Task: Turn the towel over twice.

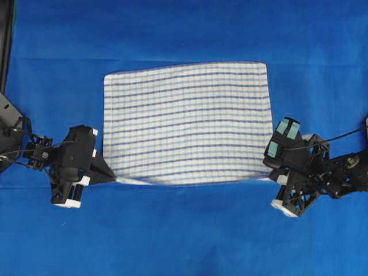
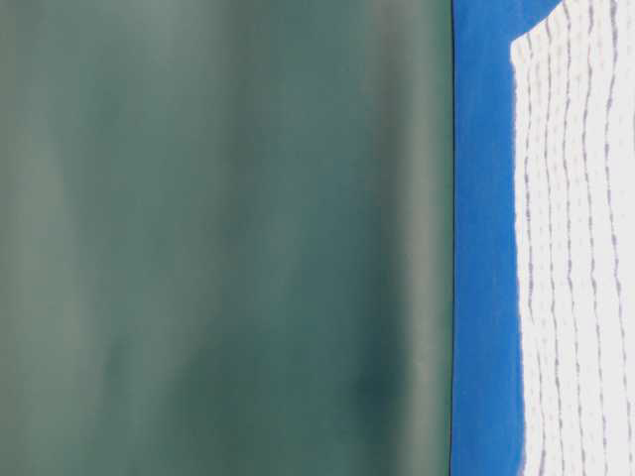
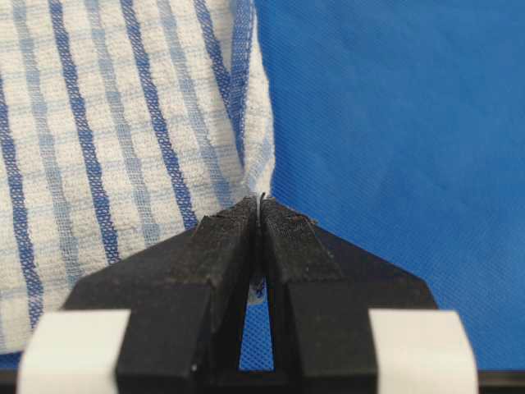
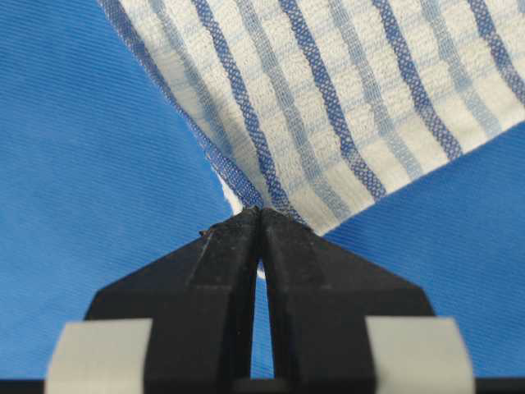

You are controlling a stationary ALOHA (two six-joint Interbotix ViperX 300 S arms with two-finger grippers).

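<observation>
I should open my right gripper now, because the towel's near edge (image 1: 195,182) is low over the blue covering and is spread flat.
The towel (image 1: 187,122), white with dark and light blue stripes, lies spread flat in the middle of the blue table covering (image 1: 184,241). My left gripper (image 1: 113,177) is shut on its near left corner. In the left wrist view the fingertips (image 3: 234,226) pinch the hemmed corner of the towel (image 3: 123,123), left gripper (image 3: 259,205). My right gripper (image 1: 276,176) is shut on the near right corner. The right wrist view has the towel (image 4: 353,98) rising from the closed tips of the right gripper (image 4: 261,215). The towel (image 2: 580,248) also appears in the table-level view.
Blue covering (image 2: 486,248) surrounds the towel on all sides, with free room in front and behind. A dark frame post (image 1: 7,40) stands at the far left edge. A plain green wall (image 2: 218,238) backs the table.
</observation>
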